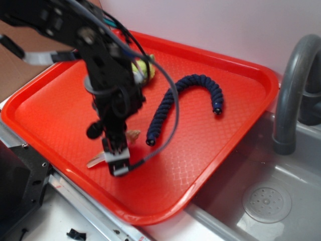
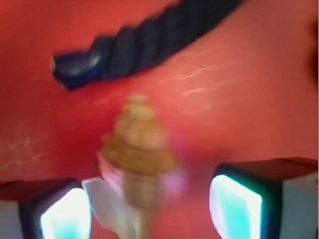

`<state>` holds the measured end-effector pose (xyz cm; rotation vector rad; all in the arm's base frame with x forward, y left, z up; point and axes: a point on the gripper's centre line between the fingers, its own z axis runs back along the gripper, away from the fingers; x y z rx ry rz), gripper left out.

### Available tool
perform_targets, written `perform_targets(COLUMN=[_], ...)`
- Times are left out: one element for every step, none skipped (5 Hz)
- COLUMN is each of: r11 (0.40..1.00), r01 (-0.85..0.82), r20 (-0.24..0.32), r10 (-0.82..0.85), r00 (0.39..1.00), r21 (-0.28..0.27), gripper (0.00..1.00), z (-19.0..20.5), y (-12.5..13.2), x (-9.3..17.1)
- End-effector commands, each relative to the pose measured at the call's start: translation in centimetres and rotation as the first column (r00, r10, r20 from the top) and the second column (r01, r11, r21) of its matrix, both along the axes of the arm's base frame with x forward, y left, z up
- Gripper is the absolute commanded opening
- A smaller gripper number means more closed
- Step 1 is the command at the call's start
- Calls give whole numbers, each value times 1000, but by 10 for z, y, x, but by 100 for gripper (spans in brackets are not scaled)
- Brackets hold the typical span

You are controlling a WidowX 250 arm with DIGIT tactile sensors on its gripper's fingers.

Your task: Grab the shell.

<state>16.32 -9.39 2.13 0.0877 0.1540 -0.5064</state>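
I should close my gripper now. Its fingers are on both sides of the shell [image 2: 141, 172] in the wrist view, low over the red tray [image 2: 199, 127].
The shell [image 2: 139, 149] is tan-orange with a knobby whorled end and a pale tip. In the wrist view it lies on the red tray between my two fingers, tip toward the camera, blurred. My gripper [image 2: 149, 211] is open, the left finger [image 2: 65, 216] close beside the shell and the right finger [image 2: 237, 204] apart from it. In the exterior view the gripper [image 1: 118, 159] is low over the tray's front left part. There the shell's knobby end [image 1: 133, 134] and pale tip [image 1: 94, 162] stick out on either side of it.
A dark blue braided rope [image 1: 185, 93] curves across the red tray [image 1: 220, 130], its end just beyond the shell [image 2: 79, 67]. A yellow-green plush toy [image 1: 144, 69] lies behind the arm. A grey sink [image 1: 266, 201] and faucet [image 1: 293, 85] stand at the right.
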Motion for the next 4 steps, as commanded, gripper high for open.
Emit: perform_targets(r11=[996, 996, 994, 979], r01=[68, 69, -83, -203], r20=[26, 36, 19, 40], r10=[-67, -67, 85, 204], r00=[997, 997, 996, 978], r21=[-52, -55, -72, -28], gripper=[100, 0, 0, 0], z=[-4, -5, 8, 49], y=[-13, -11, -4, 1], x=[3, 4, 10, 16])
